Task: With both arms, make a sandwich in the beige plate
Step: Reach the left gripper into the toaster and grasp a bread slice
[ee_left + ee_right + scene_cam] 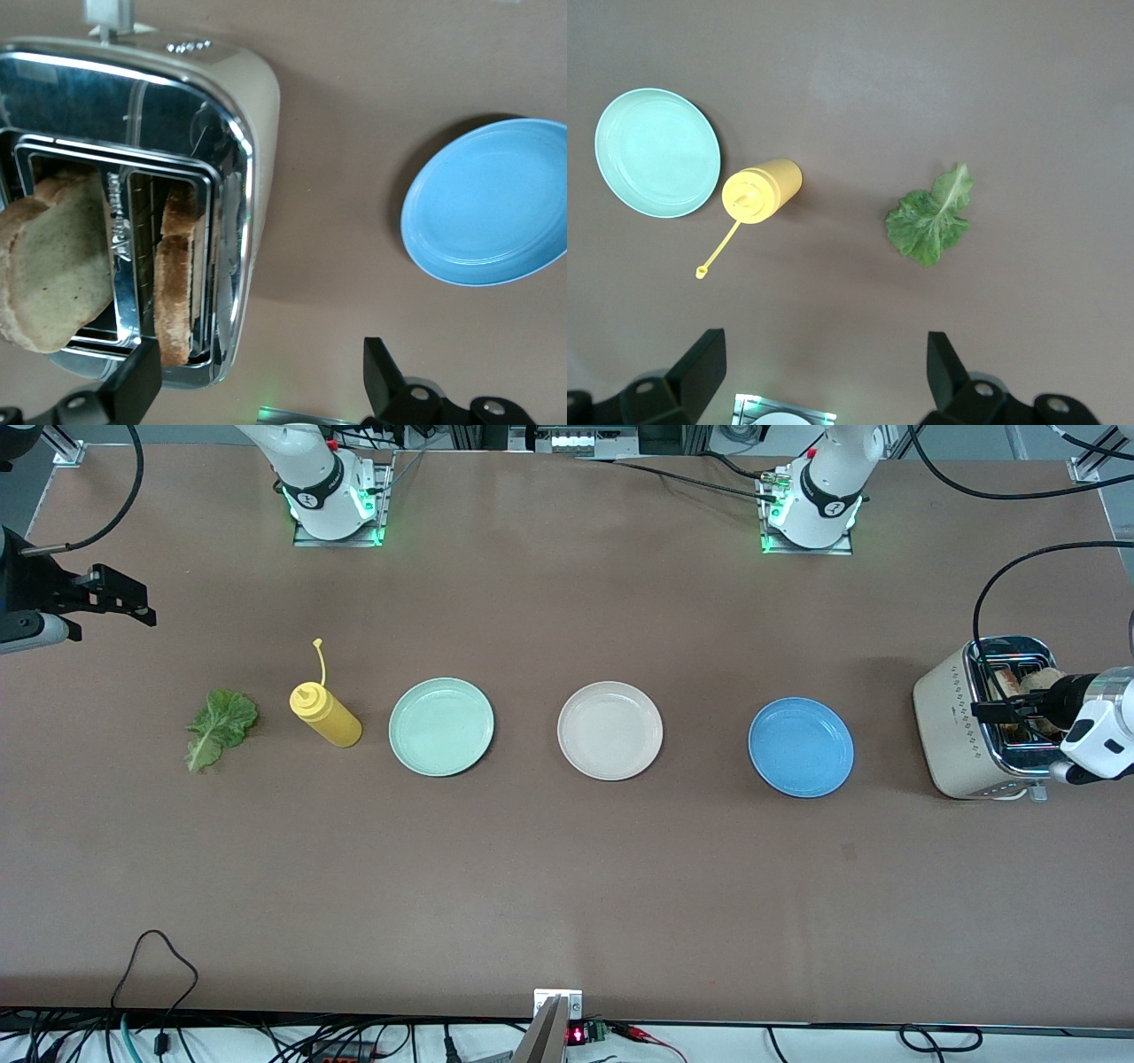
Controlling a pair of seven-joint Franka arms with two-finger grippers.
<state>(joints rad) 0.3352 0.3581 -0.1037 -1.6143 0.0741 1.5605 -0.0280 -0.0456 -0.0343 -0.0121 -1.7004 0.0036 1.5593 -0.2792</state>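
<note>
I will next grab the upright bread slice with my left gripper by its top crust that stands out, because the toaster slot's sides close in around the slice.
The beige plate [609,731] lies empty mid-table, between a mint-green plate [441,726] and a blue plate [801,747]. Two bread slices [1019,682] stand in the slots of a cream toaster [961,726] at the left arm's end. My left gripper [997,710] hangs open over that toaster. In the left wrist view it [261,372] holds nothing, with one slice [58,261] leaning and the other [174,292] upright. A green lettuce leaf [220,726] lies toward the right arm's end. My right gripper [133,600] hovers open and empty above the table near the leaf [930,217].
A yellow squeeze bottle [325,713] with its cap dangling stands between the lettuce and the mint-green plate [656,150]. The blue plate [492,204] sits beside the toaster [177,133]. Cables trail along the table's front edge and near both arm bases.
</note>
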